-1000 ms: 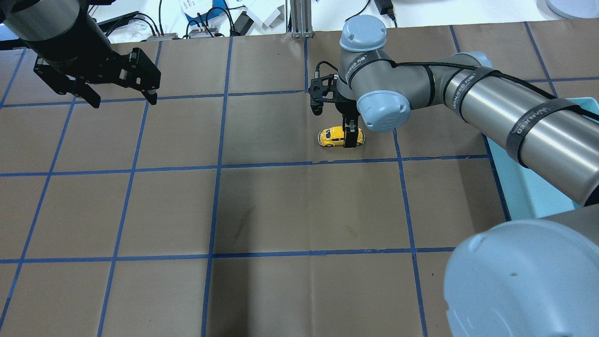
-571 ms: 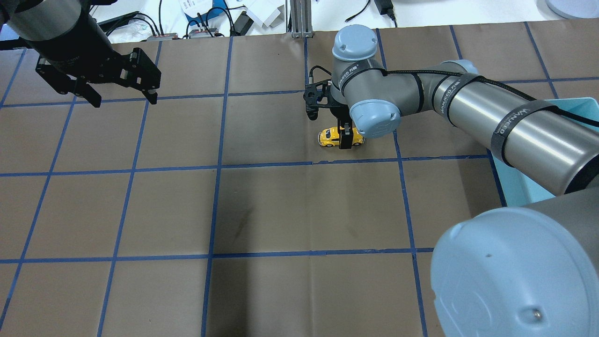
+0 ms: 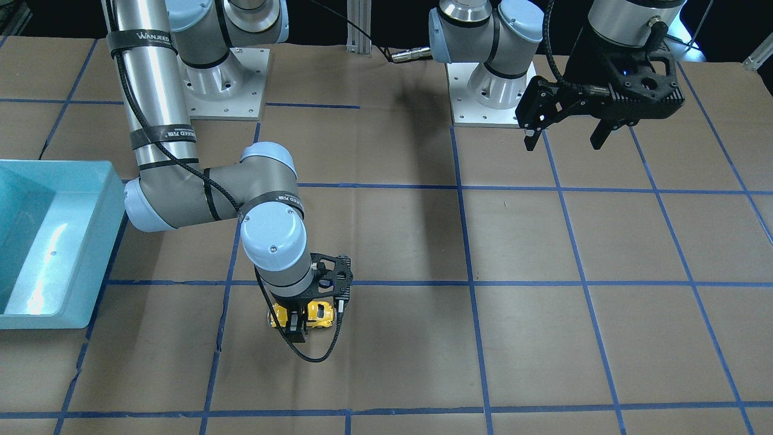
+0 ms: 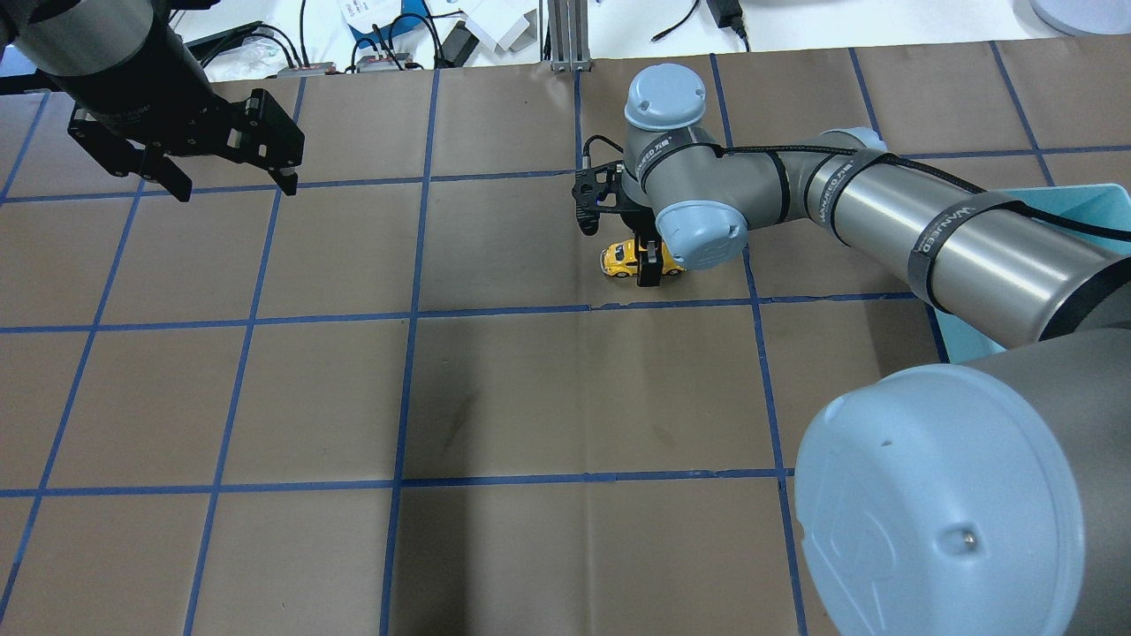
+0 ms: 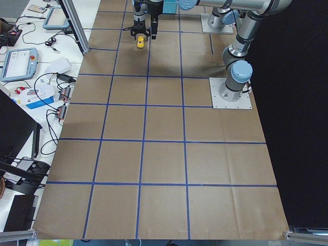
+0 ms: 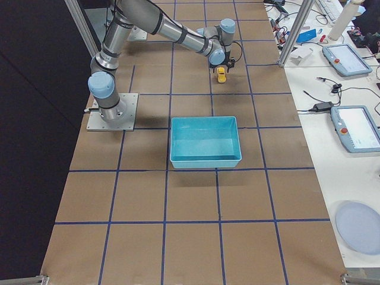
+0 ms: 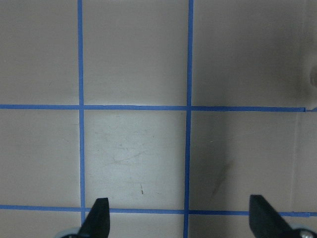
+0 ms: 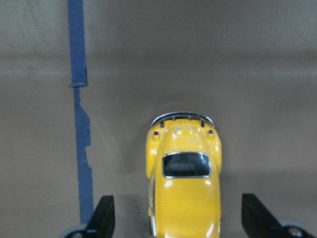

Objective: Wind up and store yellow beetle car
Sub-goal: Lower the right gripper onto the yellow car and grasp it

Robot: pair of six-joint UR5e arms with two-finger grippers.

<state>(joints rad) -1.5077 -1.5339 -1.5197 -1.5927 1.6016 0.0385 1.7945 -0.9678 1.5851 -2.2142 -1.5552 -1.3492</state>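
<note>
I need to grab the yellow beetle car by the sides of its body with my right gripper next, to wind up and store the yellow beetle car (image 3: 318,312) in the bin (image 3: 51,239).
The yellow beetle car (image 4: 621,258) stands on its wheels on the brown table, right of the middle. My right gripper (image 4: 649,258) is down over it, open. In the right wrist view the yellow beetle car (image 8: 184,183) lies between the two dark fingertips (image 8: 105,218), with a gap on each side. From the front, one finger (image 3: 295,329) stands on the near side of the yellow beetle car (image 3: 318,312). My left gripper (image 4: 234,187) hangs open and empty above the far left of the table, and its wrist view holds only bare table.
A light blue bin (image 6: 205,159) sits on the robot's right side of the table, its corner (image 4: 1087,199) showing behind the right arm. Cables, boxes and tablets lie on the white bench (image 4: 398,26) past the table's far edge.
My right wrist has shifted a little to the left along the car, so the fingers now straddle its middle. The car and my left arm have not moved.
</note>
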